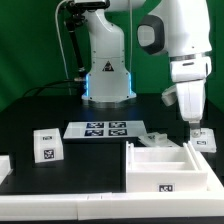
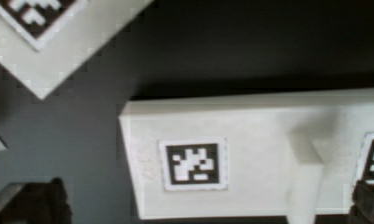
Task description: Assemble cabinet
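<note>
My gripper grabs the small white tagged part by its raised middle line (image 2: pixel 308 177) next, to add the part to the cabinet.
The cabinet (image 1: pixel 165 170) is the large white boxy body with open compartments at the front right of the black table, a tag on its front face. My gripper (image 1: pixel 193 123) hangs just above a small white tagged part (image 1: pixel 204 140) that lies behind the cabinet's right end. In the wrist view this part (image 2: pixel 255 140) fills the middle and shows a square tag (image 2: pixel 196 163). My gripper (image 2: pixel 202 205) is open and holds nothing. Its dark fingers (image 2: pixel 31 205) stand wide apart, the left one clear of the part and the right one over it.
The marker board (image 1: pixel 100 130) lies mid-table in front of the robot base (image 1: pixel 107 75). A small tagged block (image 1: pixel 46 146) sits at the exterior view's left, and another white part (image 1: pixel 152 140) lies behind the cabinet. A white tagged corner (image 2: pixel 42 35) shows in the wrist view.
</note>
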Controlling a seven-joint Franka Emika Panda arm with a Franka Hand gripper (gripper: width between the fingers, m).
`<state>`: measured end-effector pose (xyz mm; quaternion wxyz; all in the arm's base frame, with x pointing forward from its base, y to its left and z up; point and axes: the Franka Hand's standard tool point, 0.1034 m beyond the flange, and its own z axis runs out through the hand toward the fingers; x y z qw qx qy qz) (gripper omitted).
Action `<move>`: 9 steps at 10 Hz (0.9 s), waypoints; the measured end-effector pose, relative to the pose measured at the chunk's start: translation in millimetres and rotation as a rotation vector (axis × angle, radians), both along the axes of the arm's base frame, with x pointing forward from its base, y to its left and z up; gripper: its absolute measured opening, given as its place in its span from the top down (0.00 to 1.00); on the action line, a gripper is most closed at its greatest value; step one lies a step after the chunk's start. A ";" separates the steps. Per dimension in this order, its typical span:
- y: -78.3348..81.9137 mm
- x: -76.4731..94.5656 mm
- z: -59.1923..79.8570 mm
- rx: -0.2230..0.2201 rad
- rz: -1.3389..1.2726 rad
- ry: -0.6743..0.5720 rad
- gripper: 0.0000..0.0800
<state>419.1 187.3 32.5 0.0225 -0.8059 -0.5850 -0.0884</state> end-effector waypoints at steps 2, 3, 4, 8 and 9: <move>10.2 -8.6 -6.7 0.009 0.022 0.001 0.00; 10.8 -11.6 -10.7 0.008 0.025 0.010 0.00; 9.7 -12.0 -11.9 0.007 0.023 0.012 0.02; 8.4 -13.8 -14.9 0.006 0.021 0.019 0.65; 7.0 -16.4 -19.4 0.005 0.018 0.029 0.65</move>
